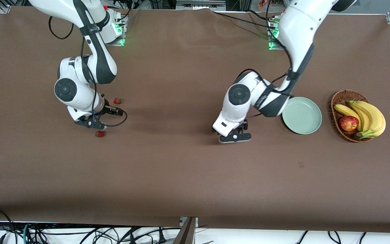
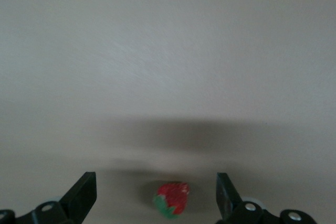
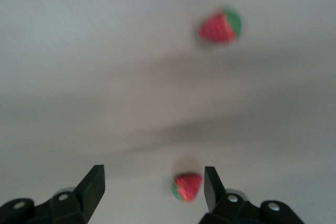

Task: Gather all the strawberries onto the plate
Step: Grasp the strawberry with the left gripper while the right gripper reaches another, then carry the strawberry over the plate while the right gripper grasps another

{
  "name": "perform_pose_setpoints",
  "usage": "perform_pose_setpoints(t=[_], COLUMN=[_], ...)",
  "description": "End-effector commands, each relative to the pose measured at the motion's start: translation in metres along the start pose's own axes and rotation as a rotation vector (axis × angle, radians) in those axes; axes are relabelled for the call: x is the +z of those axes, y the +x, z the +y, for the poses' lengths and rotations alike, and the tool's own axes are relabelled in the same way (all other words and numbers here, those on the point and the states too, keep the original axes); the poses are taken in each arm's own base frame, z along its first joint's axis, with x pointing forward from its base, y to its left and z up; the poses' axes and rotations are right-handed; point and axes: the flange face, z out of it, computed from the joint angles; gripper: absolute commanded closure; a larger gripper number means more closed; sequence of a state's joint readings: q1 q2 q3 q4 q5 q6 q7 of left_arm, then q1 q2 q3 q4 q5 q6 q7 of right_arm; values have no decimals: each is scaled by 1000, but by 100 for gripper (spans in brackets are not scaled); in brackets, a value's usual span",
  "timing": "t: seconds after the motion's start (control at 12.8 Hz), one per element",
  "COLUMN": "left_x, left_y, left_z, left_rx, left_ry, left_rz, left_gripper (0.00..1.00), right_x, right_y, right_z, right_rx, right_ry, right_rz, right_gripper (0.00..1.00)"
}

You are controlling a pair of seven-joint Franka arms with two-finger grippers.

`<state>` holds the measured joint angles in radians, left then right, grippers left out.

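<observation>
My left gripper's fingers are above the strawberry and the shadowed table in the left wrist view. It should go lower before it closes on the strawberry.
Three strawberries show. One strawberry [image 2: 172, 199] lies on the table between the spread fingers of my left gripper [image 2: 156, 182], which is open and low over the table [image 1: 234, 136] beside the plate; the front view hides this berry under the hand. The pale green plate [image 1: 301, 115] holds nothing. My right gripper [image 1: 91, 124] is open near the right arm's end of the table. A second strawberry [image 3: 188, 187] [image 1: 100, 134] lies between its fingers, close to one fingertip [image 3: 211, 182]. The third strawberry [image 1: 118, 101] [image 3: 220, 26] lies nearer the front camera, beside the right wrist.
A wicker basket [image 1: 338, 98] with bananas [image 1: 367, 117] and an apple [image 1: 348, 123] stands beside the plate toward the left arm's end. Brown cloth [image 1: 181, 169] covers the table. Cables hang from both arms.
</observation>
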<state>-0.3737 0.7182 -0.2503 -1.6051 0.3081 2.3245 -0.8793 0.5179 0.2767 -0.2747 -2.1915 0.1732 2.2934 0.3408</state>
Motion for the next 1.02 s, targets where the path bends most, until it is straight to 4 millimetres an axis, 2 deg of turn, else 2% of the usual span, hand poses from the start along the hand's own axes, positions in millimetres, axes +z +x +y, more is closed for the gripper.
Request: perform_pose_setpoints(t=[0.0, 0.24, 0.39, 0.47, 0.63, 0.71, 0.94], left_x=[13, 32, 37, 41, 39, 38, 38], left_y=[3, -12, -15, -18, -23, -25, -29], left_z=[2, -4, -5, -5, -1, 2, 6], left_rx=[-5, -4, -2, -6, -35, -41, -46], left_ry=[14, 35, 36, 35, 14, 10, 3], left_rz=[27, -18, -25, -37, -72, -79, -92], left_gripper=[0, 0, 0, 0, 0, 6, 47], right_x=[33, 68, 79, 82, 85, 85, 88], right_y=[-40, -57, -62, -63, -62, -62, -61], right_z=[21, 32, 26, 26, 27, 27, 27], right_rx=[50, 58, 40, 37, 38, 37, 34], right_ry=[47, 32, 27, 24, 21, 20, 16], right_rz=[-22, 17, 34, 33, 34, 35, 32], right_gripper=[15, 15, 17, 20, 33, 38, 62])
